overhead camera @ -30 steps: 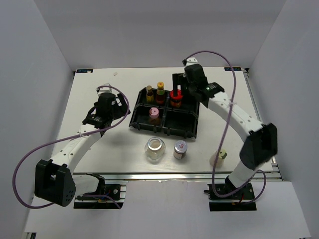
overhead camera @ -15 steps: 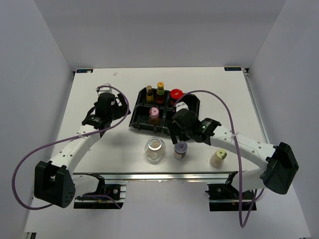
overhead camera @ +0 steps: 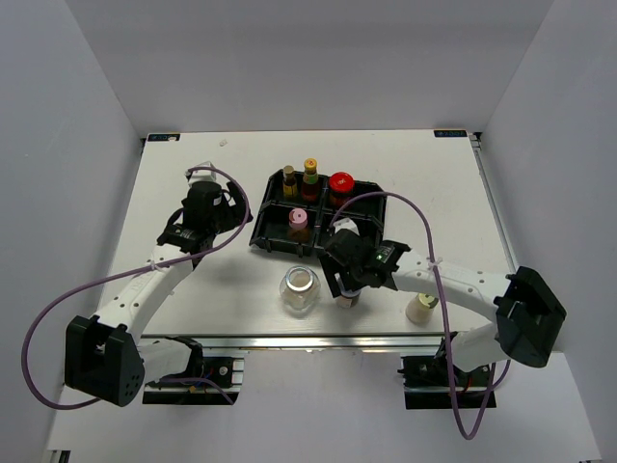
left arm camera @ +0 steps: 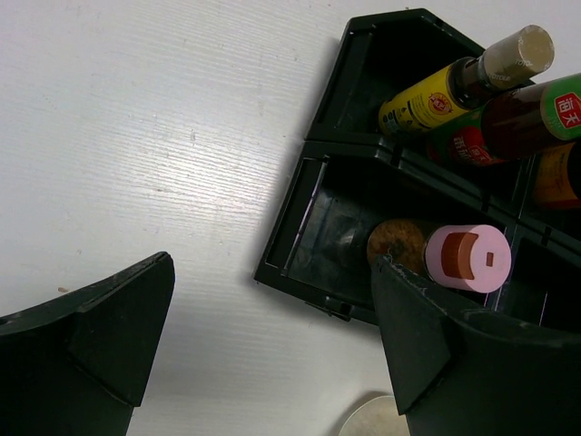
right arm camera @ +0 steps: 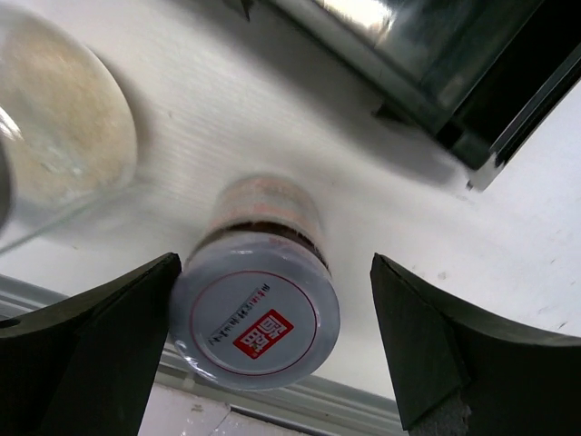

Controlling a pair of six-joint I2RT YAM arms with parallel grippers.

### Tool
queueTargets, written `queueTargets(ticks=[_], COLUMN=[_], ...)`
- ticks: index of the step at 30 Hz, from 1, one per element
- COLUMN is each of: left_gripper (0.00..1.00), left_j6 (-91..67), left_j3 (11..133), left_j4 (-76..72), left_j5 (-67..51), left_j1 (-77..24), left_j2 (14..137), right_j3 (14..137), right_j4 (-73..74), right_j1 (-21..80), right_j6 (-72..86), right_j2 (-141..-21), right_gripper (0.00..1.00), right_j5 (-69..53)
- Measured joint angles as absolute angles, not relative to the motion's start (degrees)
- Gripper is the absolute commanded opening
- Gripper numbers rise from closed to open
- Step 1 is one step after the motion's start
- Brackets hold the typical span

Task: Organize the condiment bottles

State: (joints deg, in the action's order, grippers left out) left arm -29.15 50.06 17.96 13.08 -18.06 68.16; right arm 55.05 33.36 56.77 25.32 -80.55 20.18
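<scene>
The right gripper grabs the silver-lidded jar by its lid point(right arm camera: 255, 312) next, which leaves the jar's base free to settle beside the red-lidded jar.
The black tray point(overhead camera: 364, 231) holds two slim dark bottles point(overhead camera: 289, 179) point(overhead camera: 310, 174), the red-lidded jar point(overhead camera: 340, 181) and the pink-capped bottle point(overhead camera: 299, 220). The clear glass jar point(overhead camera: 300, 289) and the cream bottle point(overhead camera: 421, 307) stand on the table near the front edge. My right gripper point(overhead camera: 347, 282) is open and low around the silver-lidded jar point(right arm camera: 259, 318). Its left finger is at the lid's edge and its right finger stands apart. My left gripper point(overhead camera: 207, 214) is open and empty, left of the tray. In its wrist view, the pink-capped bottle point(left arm camera: 467, 257) and a slim bottle point(left arm camera: 454, 86) show.
The table's front edge and a metal rail run just below the silver-lidded jar. The glass jar point(right arm camera: 54, 154) stands close on its left, and the tray's front wall point(right arm camera: 436, 73) lies just behind it. White walls enclose the table.
My right arm has swung from the back of the tray, at the red-lidded jar, to the front. It has come down around the silver-lidded jar. The left arm has not moved.
</scene>
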Motion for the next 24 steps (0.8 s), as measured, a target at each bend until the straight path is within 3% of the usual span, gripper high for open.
queueTargets(ticks=[8,15,24], left_gripper=[0.98,0.98,0.98], left_j6=[-29.41,-29.41,-29.41], left_j3=[49.98,49.95,49.41], left_j4=[17.52,17.50,17.30], left_j5=[12.36,11.73,11.70], left_j1=[-18.06,-18.06,-18.06], left_j2=[68.16,68.16,68.14], right_j3=[49.52,49.32,50.59], right_j4=[33.34,32.93,32.86], right_j1=[57.93,58.22,58.22], right_j6=[28.16,28.93,29.19], right_j2=[-78.32,-76.99,-78.52], right_gripper=[0.86,0.89,0.85], right_j5=[16.73,17.04,19.00])
